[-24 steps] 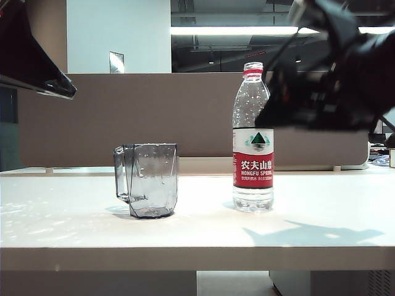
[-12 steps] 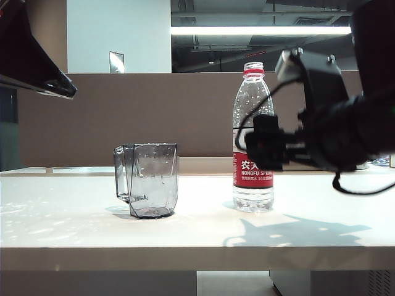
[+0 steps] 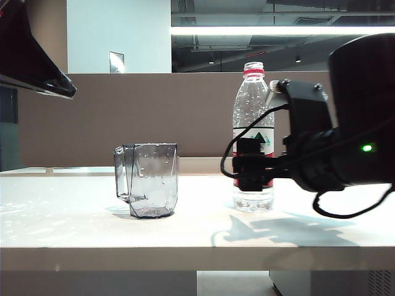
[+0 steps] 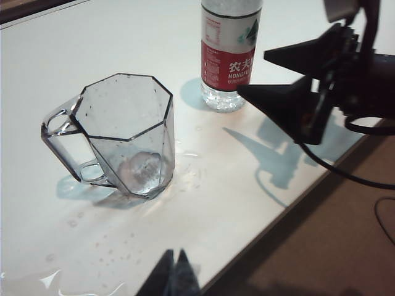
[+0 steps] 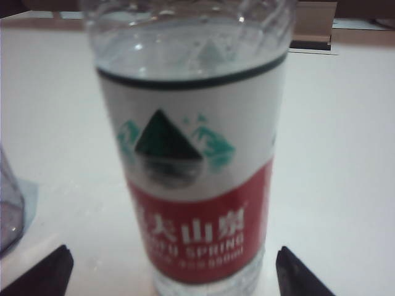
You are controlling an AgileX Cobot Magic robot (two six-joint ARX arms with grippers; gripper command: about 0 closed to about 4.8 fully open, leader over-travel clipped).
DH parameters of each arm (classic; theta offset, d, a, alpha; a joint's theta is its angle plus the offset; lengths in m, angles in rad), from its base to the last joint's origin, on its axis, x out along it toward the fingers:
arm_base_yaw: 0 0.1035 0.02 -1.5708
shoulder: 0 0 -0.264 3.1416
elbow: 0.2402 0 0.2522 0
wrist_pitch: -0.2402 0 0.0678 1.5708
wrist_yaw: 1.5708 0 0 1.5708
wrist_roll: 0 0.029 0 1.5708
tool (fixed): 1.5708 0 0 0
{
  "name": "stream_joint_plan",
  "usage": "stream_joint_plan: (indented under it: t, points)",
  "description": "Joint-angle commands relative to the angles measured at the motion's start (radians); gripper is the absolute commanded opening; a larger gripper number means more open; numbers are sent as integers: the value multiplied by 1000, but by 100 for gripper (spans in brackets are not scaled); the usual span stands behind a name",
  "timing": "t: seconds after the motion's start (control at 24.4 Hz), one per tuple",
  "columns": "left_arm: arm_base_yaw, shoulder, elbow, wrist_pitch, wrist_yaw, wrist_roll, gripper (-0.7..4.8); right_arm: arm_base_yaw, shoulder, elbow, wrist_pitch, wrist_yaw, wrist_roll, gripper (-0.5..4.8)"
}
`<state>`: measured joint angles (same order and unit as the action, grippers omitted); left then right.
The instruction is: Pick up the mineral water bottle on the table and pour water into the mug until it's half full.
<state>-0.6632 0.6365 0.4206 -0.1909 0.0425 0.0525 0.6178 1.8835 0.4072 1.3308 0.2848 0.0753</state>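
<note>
Next, my right gripper reaches the bottle and grips its labeled middle (image 5: pixel 197 166), which leaves the bottle's opening free to pour water into the mug.
The mineral water bottle (image 3: pixel 253 123) stands upright on the table (image 3: pixel 185 228), to the right of the mug (image 3: pixel 148 179). My right gripper (image 3: pixel 249 164) hangs level with the bottle's label on its near side, open. Its fingertips (image 5: pixel 46 271) sit wide apart, with the bottle (image 5: pixel 191 154) just ahead of them and untouched. From the left wrist view the right gripper (image 4: pixel 253 74) stops just short of the bottle (image 4: pixel 228 55). The mug (image 4: pixel 123 135) stands upright, handle turned away from the bottle. My left gripper (image 4: pixel 176 271) is shut and empty, above the table's front edge, short of the mug.
Water drops and a small puddle (image 4: pixel 43 283) wet the table near the mug. A brown partition (image 3: pixel 123 117) runs behind the table. A dark slanted part (image 3: pixel 31 55) hangs at the upper left. The table's front edge (image 3: pixel 185 256) lies lower than both grippers.
My right arm has swung down from beside the bottle's upper part to the height of its label, and its jaws have spread wider. Mug, bottle and left gripper have stayed put.
</note>
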Motion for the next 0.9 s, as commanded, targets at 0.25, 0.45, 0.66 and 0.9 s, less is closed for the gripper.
stream_joint_plan:
  t: [0.25, 0.45, 0.66, 0.9]
  points:
    - [1, -1, 3, 13, 3, -1, -1, -26, 82, 130, 19, 2, 4, 474]
    - [1, -1, 3, 13, 3, -1, -1, -48, 129, 189, 8, 2, 6, 473]
    - [1, -1, 3, 13, 3, -1, -1, -75, 150, 217, 2, 1, 7, 456]
    - [1, -1, 3, 13, 3, -1, -1, -92, 159, 220, -17, -3, 6, 350]
